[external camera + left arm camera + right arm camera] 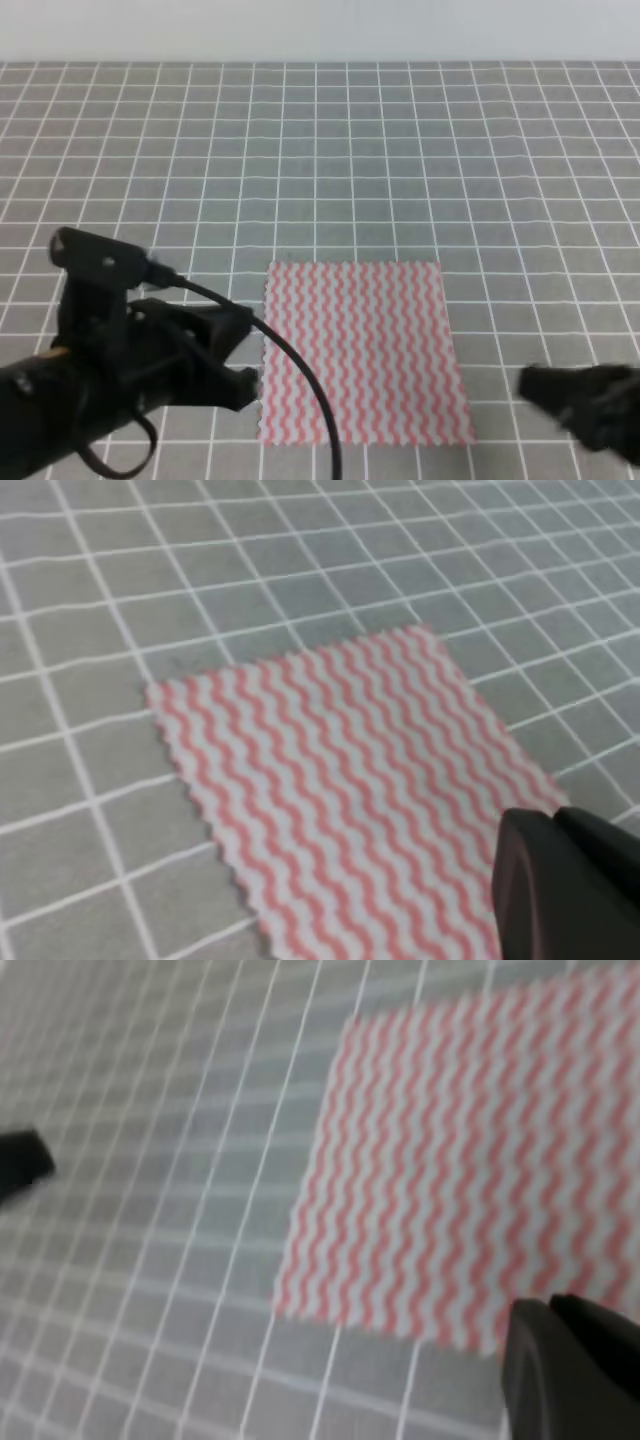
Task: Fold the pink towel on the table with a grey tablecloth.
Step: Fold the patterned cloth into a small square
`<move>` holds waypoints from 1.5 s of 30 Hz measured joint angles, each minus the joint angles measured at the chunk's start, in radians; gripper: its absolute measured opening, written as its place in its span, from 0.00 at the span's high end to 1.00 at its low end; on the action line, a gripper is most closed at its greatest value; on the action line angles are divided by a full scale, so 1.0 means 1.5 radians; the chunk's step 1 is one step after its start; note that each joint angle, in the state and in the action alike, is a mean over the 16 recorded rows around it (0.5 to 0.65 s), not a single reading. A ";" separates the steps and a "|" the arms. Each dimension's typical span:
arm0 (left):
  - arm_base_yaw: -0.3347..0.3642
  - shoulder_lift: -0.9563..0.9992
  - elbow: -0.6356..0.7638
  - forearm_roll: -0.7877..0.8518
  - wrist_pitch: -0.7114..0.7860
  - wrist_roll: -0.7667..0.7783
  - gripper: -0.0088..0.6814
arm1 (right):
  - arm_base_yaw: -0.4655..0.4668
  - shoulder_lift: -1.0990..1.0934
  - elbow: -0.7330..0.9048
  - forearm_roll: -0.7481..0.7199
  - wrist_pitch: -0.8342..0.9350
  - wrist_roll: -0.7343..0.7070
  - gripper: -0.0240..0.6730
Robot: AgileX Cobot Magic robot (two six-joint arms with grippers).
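Note:
The left gripper takes hold of the towel by its front corner (266, 438) next, where the hem ends, to fold the pink towel (360, 350).
The pink towel (360, 350) lies flat and unfolded on the table with a grey tablecloth (320, 150), near its front edge. My left gripper (248, 352) sits just left of the towel's left edge, its two dark fingers spread apart with nothing between them. My right gripper (535, 385) is low to the right of the towel's lower right corner, apart from it; its jaws do not show clearly. The left wrist view shows the towel (340, 780) with one fingertip (560, 880) over its near corner. The right wrist view shows the towel (470, 1170) and one fingertip (570, 1370).
A black cable (300, 380) runs from the left arm across the towel's lower left part. The pale wall (320, 30) bounds the far edge of the table. A dark shape (20, 1165) shows at the left edge of the right wrist view.

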 joint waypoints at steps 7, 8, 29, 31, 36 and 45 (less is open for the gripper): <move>-0.043 0.020 -0.007 -0.004 -0.023 -0.002 0.99 | 0.125 0.122 -0.006 0.018 -0.107 0.009 0.98; -0.045 0.020 -0.008 -0.004 -0.023 -0.002 0.99 | 0.135 0.140 -0.008 0.020 -0.118 0.010 0.97; -0.045 0.020 -0.009 -0.004 0.011 -0.002 0.99 | 0.165 0.344 -0.041 0.110 -0.195 0.014 0.59; -0.045 0.020 -0.009 -0.004 0.013 -0.002 0.99 | 0.165 0.349 -0.040 0.113 -0.198 0.014 0.58; -0.045 0.019 -0.009 -0.004 0.017 -0.001 0.99 | 0.165 0.362 -0.040 0.117 -0.203 0.014 0.57; -0.045 0.019 -0.009 -0.004 0.025 -0.001 0.99 | 0.165 0.376 -0.040 0.126 -0.204 0.014 0.57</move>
